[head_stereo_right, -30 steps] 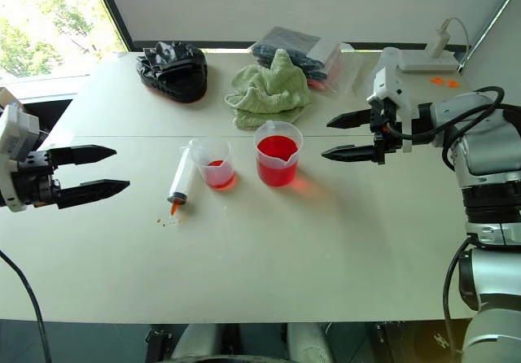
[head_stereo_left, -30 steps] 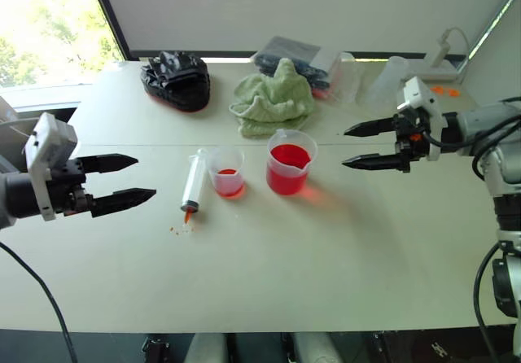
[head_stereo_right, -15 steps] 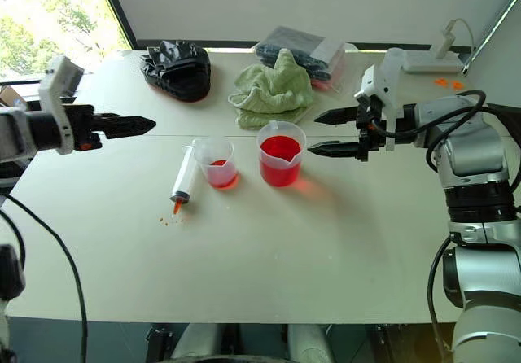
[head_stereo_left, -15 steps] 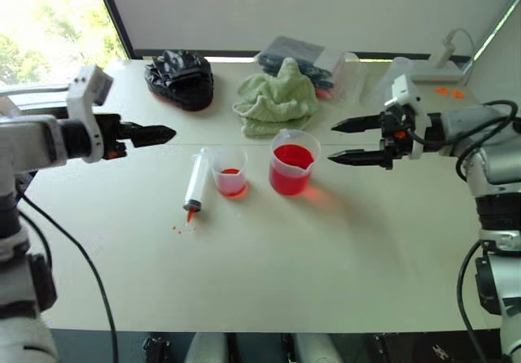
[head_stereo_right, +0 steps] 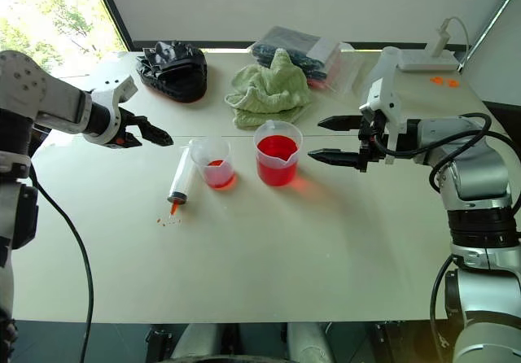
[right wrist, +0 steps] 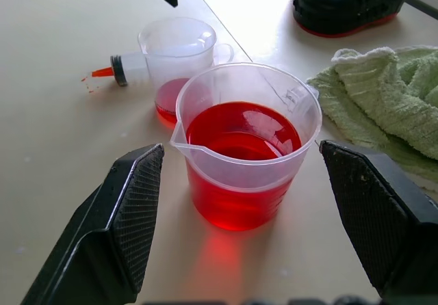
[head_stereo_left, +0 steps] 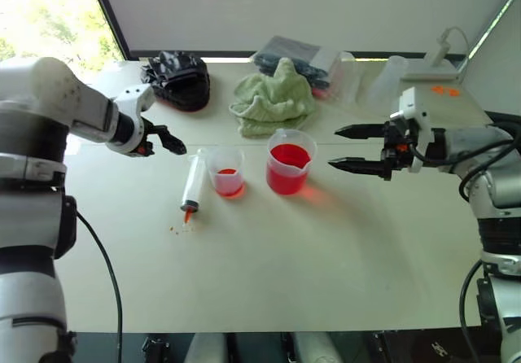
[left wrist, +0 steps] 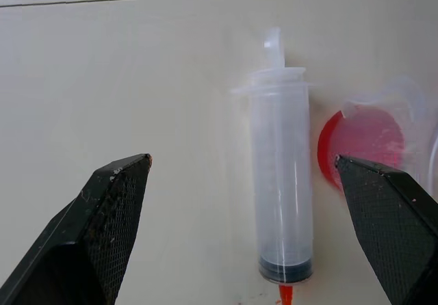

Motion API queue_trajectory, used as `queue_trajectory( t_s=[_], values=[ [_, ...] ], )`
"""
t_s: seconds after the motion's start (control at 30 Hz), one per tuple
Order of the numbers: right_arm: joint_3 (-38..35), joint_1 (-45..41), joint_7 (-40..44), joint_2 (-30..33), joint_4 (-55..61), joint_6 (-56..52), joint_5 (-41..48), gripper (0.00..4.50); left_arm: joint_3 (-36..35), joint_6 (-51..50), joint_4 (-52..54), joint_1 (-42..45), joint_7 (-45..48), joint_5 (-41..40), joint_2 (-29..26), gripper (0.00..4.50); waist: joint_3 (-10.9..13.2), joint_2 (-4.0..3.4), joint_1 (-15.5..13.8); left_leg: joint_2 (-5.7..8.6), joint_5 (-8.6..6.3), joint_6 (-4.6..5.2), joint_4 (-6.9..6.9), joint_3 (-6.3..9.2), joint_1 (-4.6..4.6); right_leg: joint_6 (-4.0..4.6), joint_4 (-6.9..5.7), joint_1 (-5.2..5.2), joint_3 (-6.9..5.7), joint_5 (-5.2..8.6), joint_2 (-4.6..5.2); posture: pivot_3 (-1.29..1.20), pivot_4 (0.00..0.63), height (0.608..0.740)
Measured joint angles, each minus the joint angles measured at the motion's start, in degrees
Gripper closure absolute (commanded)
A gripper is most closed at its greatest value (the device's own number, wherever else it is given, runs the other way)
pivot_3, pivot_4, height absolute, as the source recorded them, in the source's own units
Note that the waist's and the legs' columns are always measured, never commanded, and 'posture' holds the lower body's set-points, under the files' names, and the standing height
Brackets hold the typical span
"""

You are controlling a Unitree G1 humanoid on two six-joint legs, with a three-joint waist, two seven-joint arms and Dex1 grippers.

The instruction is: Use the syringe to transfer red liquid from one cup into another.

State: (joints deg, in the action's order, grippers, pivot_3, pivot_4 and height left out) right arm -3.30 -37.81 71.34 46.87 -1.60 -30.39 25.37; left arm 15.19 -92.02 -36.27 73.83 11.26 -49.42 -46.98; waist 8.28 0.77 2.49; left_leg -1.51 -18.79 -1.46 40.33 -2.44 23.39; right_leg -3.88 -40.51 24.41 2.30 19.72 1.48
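Note:
Next, my left gripper reaches the syringe and grabs its clear body, since orange drops dot the table around the syringe's wet red tip.
The syringe lies flat on the table with its red-orange tip toward me, just left of the small clear cup, which holds a little red liquid. The larger spouted beaker stands to the cup's right, about half full of red liquid. My left gripper hovers open, tilted down over the syringe's plunger end; in the left wrist view the barrel lies between its fingers. My right gripper is open and level just right of the beaker, with nothing in it.
A green towel, a black bundle and a plastic bag of dark items lie along the table's far side. A white power strip sits at the far right. Small orange drops dot the table by the syringe tip.
My left arm has swung forward and right from the table's left edge to above the syringe, and its gripper has tipped downward. The right gripper has barely moved.

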Motion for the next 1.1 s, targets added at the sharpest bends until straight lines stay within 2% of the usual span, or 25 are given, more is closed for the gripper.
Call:
queue_trajectory(
  t_s=[0.23, 0.43, 0.8, 1.1],
  values=[
    [-0.3, 0.2, -0.7, 1.7, 1.3, -2.0, 0.9, 0.67, 5.8, 0.0, 0.1, -0.4, 0.7, -1.3, 0.8, 0.01, 0.0, 0.0, 0.0, 0.0, 0.0, 0.0, 0.0, 0.0, 0.0, 0.0, 0.0, 0.0, 0.01, 0.0, 0.0, 0.0, 0.15, 0.74],
    [-0.4, 1.8, -1.4, 2.2, 2.6, -3.5, 2.1, 0.67, 7.7, 0.0, 0.2, -0.5, 1.1, -1.2, 2.9, 0.01, 0.0, 0.01, -0.2, 0.01, 0.0, 0.0, 0.03, 0.0, 0.01, 0.0, 0.0, 0.0, 0.02, 0.0, 0.01, 0.0, 0.15, 0.74],
    [-1.7, 3.0, -3.1, 3.0, 4.1, -4.5, 3.1, 0.67, 7.5, 0.0, -0.8, -1.2, 0.6, 1.0, 8.3, 0.01, 0.0, 0.01, -0.1, 0.0, 0.0, 0.0, 0.05, 0.0, 0.01, 0.0, -0.02, 0.0, 0.02, 0.0, -0.01, 0.0, 0.15, 0.74],
    [-1.7, 3.0, -3.5, 3.0, 4.2, -4.8, 3.1, 0.67, 3.2, 0.0, -0.7, -4.3, -4.6, 4.1, 11.8, 0.01, 0.0, 0.01, -0.2, 0.01, 0.0, 0.0, 0.12, 0.0, 0.03, 0.0, -0.04, 0.0, 0.02, 0.0, 0.01, 0.0, 0.15, 0.74]
  ],
)
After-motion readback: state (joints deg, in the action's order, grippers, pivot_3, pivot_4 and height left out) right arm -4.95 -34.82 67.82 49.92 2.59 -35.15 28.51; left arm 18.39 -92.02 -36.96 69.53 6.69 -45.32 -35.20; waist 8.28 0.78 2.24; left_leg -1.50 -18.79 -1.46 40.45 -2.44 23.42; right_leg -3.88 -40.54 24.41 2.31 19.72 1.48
